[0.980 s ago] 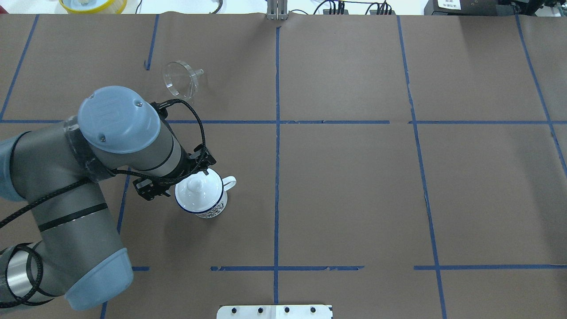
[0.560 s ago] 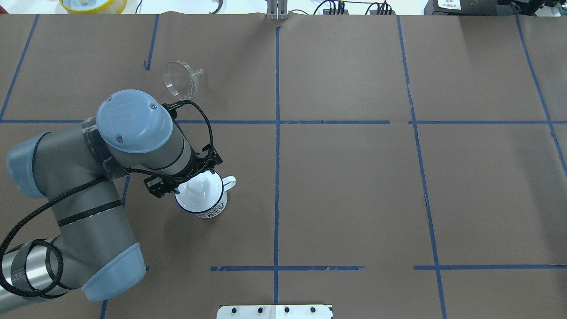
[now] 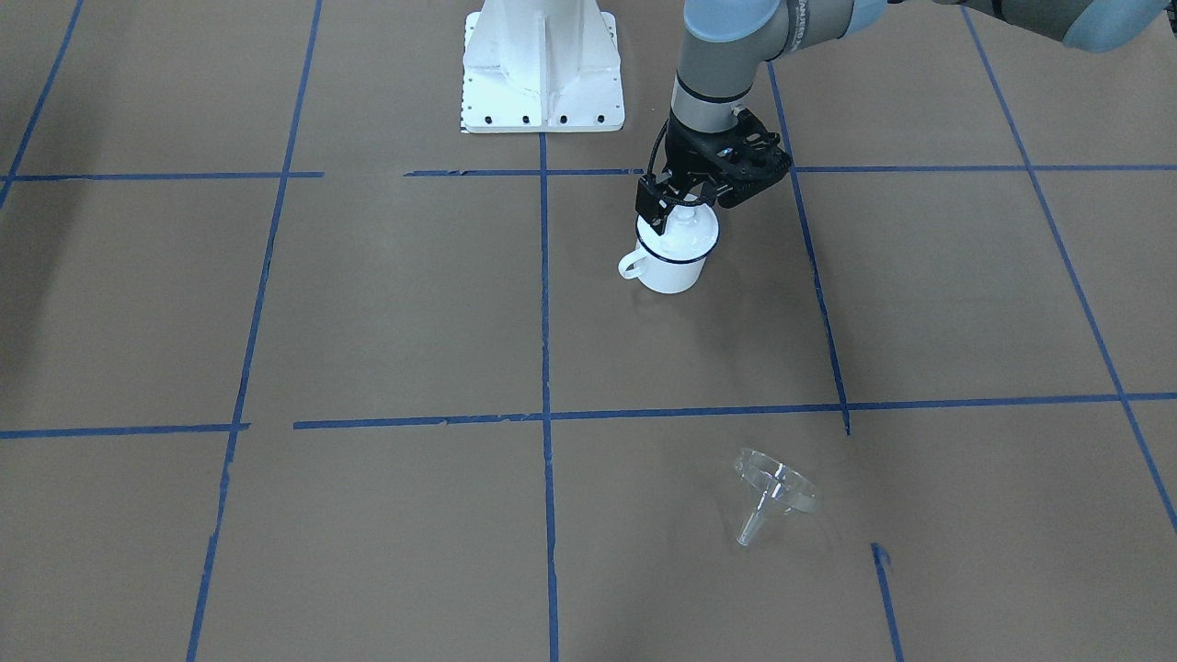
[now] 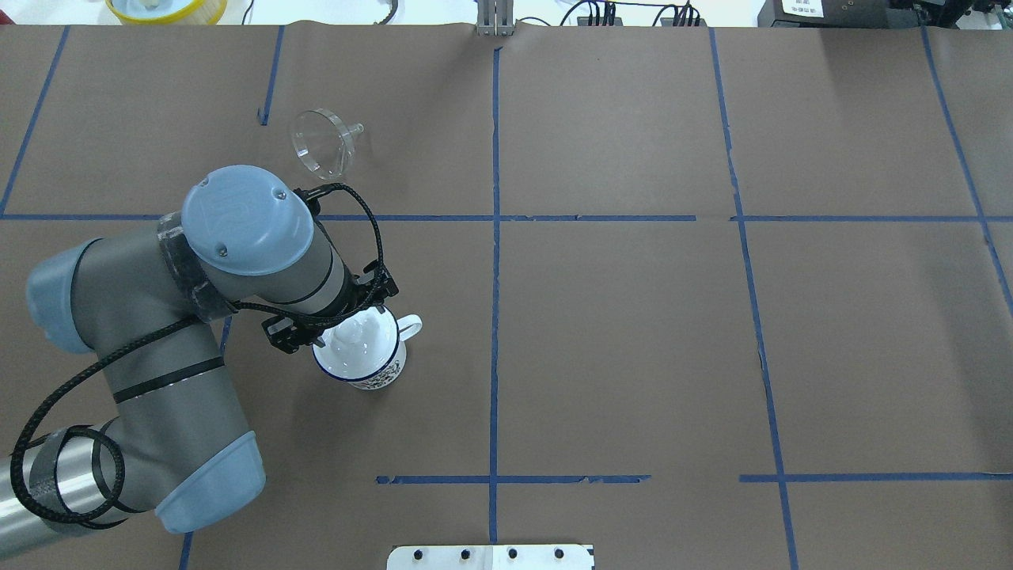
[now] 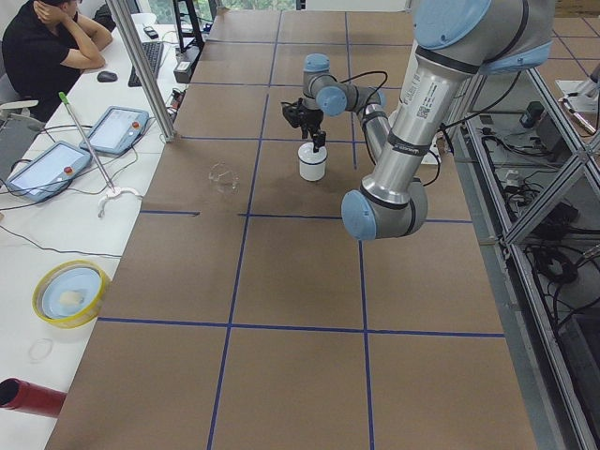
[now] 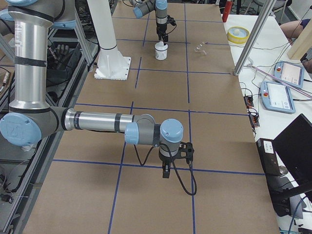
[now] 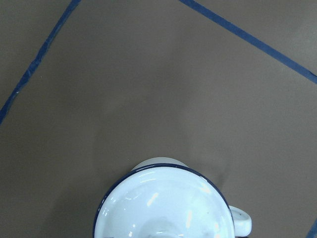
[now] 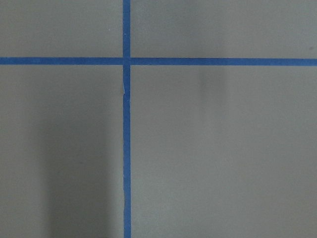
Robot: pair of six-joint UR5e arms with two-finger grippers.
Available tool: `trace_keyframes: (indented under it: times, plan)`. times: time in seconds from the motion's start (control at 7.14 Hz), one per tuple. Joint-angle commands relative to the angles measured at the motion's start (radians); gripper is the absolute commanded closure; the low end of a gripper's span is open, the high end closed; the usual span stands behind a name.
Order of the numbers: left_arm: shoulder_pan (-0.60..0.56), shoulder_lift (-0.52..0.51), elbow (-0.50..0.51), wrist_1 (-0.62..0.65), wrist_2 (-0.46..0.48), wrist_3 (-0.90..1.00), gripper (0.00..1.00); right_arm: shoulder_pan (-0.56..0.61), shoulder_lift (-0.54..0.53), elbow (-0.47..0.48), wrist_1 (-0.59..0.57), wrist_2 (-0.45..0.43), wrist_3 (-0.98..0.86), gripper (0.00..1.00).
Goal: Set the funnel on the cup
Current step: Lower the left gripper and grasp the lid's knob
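The left gripper grabs the domed lid by its small knob (image 3: 687, 203) next, since the lid spreads too wide and slopes all around.
The cup (image 4: 372, 366), a white enamel mug with a dark blue rim, stands left of the table's middle with its handle to the right. A white domed lid (image 4: 358, 336) with a knob sits on it. The cup also shows in the front view (image 3: 674, 268). My left gripper (image 3: 682, 208) hangs right over the lid, jaws open astride the knob. The left wrist view shows the lid (image 7: 166, 208) close below. The clear funnel (image 4: 323, 142) lies on its side at the far left, apart from the cup. My right gripper (image 6: 165, 171) hovers over bare table far away, its jaws open.
The robot's white base plate (image 3: 542, 69) is at the near edge. A yellow dish (image 4: 166, 8) sits beyond the far edge. Tablets and a seated operator (image 5: 47, 42) are along the far side. Blue tape lines (image 4: 495, 237) cross the brown table cover.
My left arm has come down. Its gripper went from higher above the cup to over the lid's knob. The cup, lid and funnel have not moved.
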Motion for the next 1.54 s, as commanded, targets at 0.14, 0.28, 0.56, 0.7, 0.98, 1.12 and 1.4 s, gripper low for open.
trace_keyframes:
  times: [0.14,0.28,0.56,0.7,0.98,1.12,1.4]
  plan:
    - [0.001,0.002,0.000,-0.004,-0.003,-0.002,0.15,0.000,0.000,0.001,0.000,0.000,0.000,0.00]
    - [0.005,0.002,0.002,-0.004,-0.011,-0.004,0.16,0.000,0.000,0.001,0.000,0.000,0.000,0.00]
    - [0.005,0.002,0.000,-0.004,-0.026,-0.004,0.23,0.000,0.000,0.001,0.000,0.000,0.000,0.00]
    - [0.005,0.002,0.000,-0.002,-0.027,-0.010,0.53,0.000,0.000,0.000,0.000,0.000,0.000,0.00]
    - [0.005,0.004,-0.006,-0.002,-0.038,-0.011,1.00,0.000,0.000,0.000,0.000,0.000,0.000,0.00]
    - [0.004,0.001,-0.013,0.004,-0.052,-0.013,1.00,0.000,0.000,0.001,0.000,0.000,0.000,0.00]
    - [-0.077,0.002,-0.131,0.109,-0.049,-0.007,1.00,0.000,0.000,0.000,0.000,0.000,0.000,0.00]
